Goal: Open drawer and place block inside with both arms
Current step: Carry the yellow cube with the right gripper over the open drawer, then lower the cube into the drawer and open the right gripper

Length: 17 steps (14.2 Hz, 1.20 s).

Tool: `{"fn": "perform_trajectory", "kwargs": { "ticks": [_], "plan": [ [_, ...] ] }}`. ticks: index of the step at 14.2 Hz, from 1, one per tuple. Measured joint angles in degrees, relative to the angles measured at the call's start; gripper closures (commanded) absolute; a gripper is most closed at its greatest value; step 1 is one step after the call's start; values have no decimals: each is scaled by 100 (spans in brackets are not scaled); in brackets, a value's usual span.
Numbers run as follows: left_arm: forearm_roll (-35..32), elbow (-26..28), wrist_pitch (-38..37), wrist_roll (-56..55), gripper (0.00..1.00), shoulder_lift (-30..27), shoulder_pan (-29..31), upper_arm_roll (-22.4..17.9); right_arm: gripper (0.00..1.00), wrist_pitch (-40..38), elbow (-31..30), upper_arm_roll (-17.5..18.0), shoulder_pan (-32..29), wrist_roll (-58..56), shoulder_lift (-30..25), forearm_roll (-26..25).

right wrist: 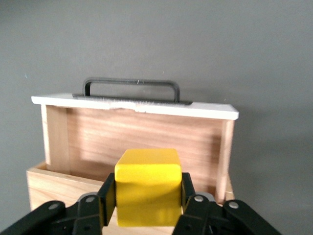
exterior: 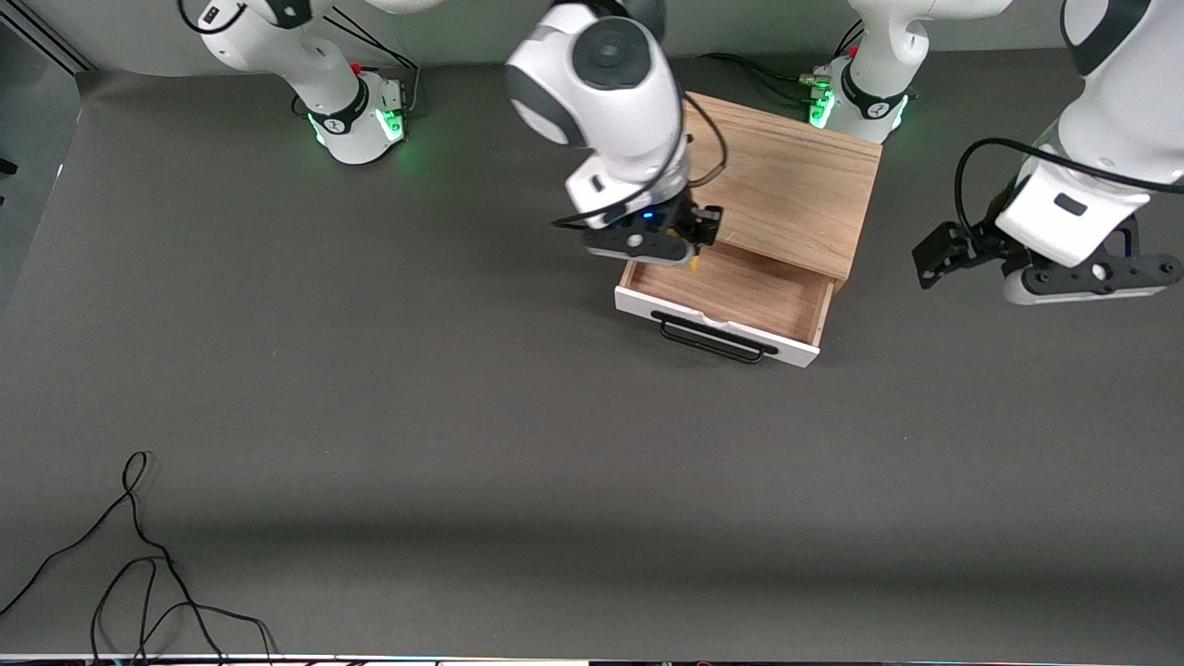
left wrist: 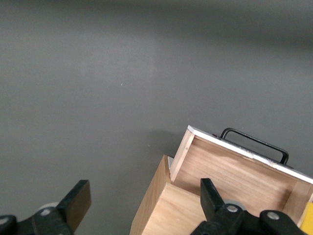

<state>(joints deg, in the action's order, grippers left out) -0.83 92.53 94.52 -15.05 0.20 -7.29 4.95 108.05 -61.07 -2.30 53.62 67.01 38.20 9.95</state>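
Note:
My right gripper should stay closed on the yellow block (exterior: 690,263) (right wrist: 147,183) from here until the block is inside the open drawer, since the block still hangs above the drawer. I need to lower the block about 14 cm first, then let go.
The drawer (exterior: 740,294) is pulled out of the wooden box (exterior: 786,190), its white front and black handle (exterior: 712,339) facing the front camera. My right gripper (exterior: 689,252) is shut on the yellow block (exterior: 690,263) and holds it over the drawer's inner end, by the box's edge. In the right wrist view the block (right wrist: 147,183) sits between the fingers (right wrist: 107,192), above the open drawer (right wrist: 142,134). My left gripper (exterior: 1082,282) is open and empty, raised beside the box at the left arm's end. Its wrist view shows the drawer (left wrist: 244,176) and box corner (left wrist: 171,210).
A loose black cable (exterior: 139,555) lies on the dark table near the front camera at the right arm's end. Both arm bases (exterior: 356,116) stand along the table's edge farthest from the front camera.

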Motion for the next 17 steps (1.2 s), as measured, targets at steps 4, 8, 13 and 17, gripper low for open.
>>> {"fn": "perform_trajectory", "kwargs": {
  "ticks": [4, 8, 13, 17],
  "plan": [
    [287, 7, 13, 1067, 0, 7, 327, -153, 80, 159, 44, -21, 146, 17, 405, -52],
    [267, -129, -199, 1183, 0, -45, 409, -244, 80, 330, 50, -21, 194, 118, 704, -221],
    [183, -168, -397, 1461, 0, -73, 462, -324, 74, 542, 51, -22, 254, 205, 951, -392],
    [180, -157, -430, 1520, 0, -59, 484, -316, 46, 823, 52, -21, 365, 397, 1161, -616]
  ]
}}
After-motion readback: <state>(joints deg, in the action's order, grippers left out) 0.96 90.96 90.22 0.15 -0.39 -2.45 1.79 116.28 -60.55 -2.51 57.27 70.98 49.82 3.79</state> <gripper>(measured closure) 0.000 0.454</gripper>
